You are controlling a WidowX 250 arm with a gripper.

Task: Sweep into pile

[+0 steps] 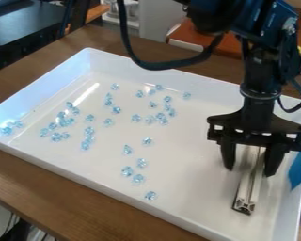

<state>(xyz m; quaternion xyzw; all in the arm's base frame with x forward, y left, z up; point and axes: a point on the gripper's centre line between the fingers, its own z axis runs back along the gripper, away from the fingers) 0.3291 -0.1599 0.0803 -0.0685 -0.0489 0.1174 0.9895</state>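
Note:
Next, my gripper reaches the silver metal bar and grabs its long sides to sweep the clear blue pieces into a pile.
My gripper [249, 171] hangs over the right part of the white tray [184, 188], pointing down. Its fingers stand apart on either side of a long, pale bar with a dark-edged end [246, 188]. A gap shows between the left finger and the bar; the right finger is close beside it. The bar's end points toward the tray's front, slightly left, and its upper part is hidden under the gripper. Several clear blue pieces [89, 132] lie scattered over the left and middle of the tray, some in loose clusters, a few at the far left corner.
Raised walls surround the tray on a brown wooden table [27, 174]. A blue object [300, 163] stands beside the tray's right wall. A dark cable loops from the arm above the tray's back edge. Behind are a dark seat and a reddish-brown surface [225, 46].

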